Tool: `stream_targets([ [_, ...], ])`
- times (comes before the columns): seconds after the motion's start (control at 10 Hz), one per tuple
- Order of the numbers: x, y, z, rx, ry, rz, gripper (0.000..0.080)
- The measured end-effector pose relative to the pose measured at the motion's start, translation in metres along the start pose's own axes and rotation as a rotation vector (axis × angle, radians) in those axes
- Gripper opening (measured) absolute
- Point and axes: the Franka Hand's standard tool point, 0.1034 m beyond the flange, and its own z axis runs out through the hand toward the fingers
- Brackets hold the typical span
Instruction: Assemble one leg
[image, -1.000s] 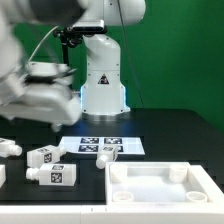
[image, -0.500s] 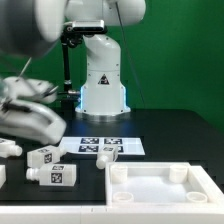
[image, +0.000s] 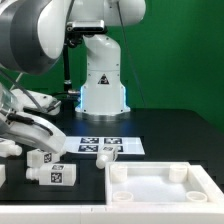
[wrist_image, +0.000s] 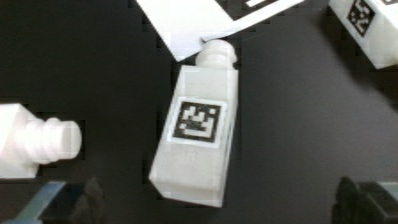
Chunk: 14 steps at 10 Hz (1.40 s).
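Observation:
The white leg's narrower stub end has to stay free to enter the tray-shaped part, so the gripper needs to grab the leg by its wide end (wrist_image: 191, 180).
In the wrist view a white leg (wrist_image: 199, 125) with one black-and-white tag lies on the black table between my open fingers (wrist_image: 63, 203). Its narrower stub end touches a corner of the marker board (wrist_image: 205, 18). My gripper (wrist_image: 217, 205) is open and holds nothing. The leg's wide end sits in the gap, touching neither finger. A second leg (wrist_image: 32, 140) lies beside it and a third (wrist_image: 365, 30) shows at the picture's edge. In the exterior view my gripper (image: 33, 135) hangs low over the legs (image: 41, 157) at that view's left. Its jaws are out of sight there.
The large white tray-shaped part (image: 165, 186) lies at the front on the exterior view's right. The marker board (image: 100, 145) lies mid-table with another leg (image: 107, 152) on it. More legs lie at the left (image: 52, 174), (image: 8, 147). The robot base (image: 102, 85) stands behind.
My arm has swung down at the exterior view's left, bringing the gripper lower, close above the group of legs. The legs, tray and marker board have not moved.

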Motion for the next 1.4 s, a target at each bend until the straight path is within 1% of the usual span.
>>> stream_targets([
  [0.1, -0.001, 0.002, 0.012, 0.002, -0.022, 0.008, 0.0648],
  [0.2, -0.001, 0.005, 0.027, 0.001, -0.05, 0.016, 0.0648],
  [0.3, 0.002, 0.006, 0.036, 0.005, -0.066, 0.023, 0.0648],
  [0.4, 0.0, 0.008, 0.043, 0.017, -0.104, 0.032, 0.0648],
  [0.5, 0.001, 0.011, 0.045, 0.027, -0.136, 0.038, 0.0648],
  [0.6, 0.003, 0.01, 0.044, 0.025, -0.125, 0.036, 0.0648],
  [0.9, 0.003, 0.01, 0.045, 0.024, -0.126, 0.036, 0.0648],
  [1.0, 0.003, 0.01, 0.045, 0.023, -0.126, 0.036, 0.056],
  [1.1, 0.003, 0.01, 0.045, 0.023, -0.126, 0.036, 0.0425],
  [1.2, 0.003, 0.01, 0.045, 0.023, -0.126, 0.036, 0.0425],
  [1.3, 0.003, 0.01, 0.045, 0.023, -0.127, 0.036, 0.0281],
  [1.4, 0.003, 0.01, 0.045, 0.023, -0.127, 0.035, 0.0281],
])
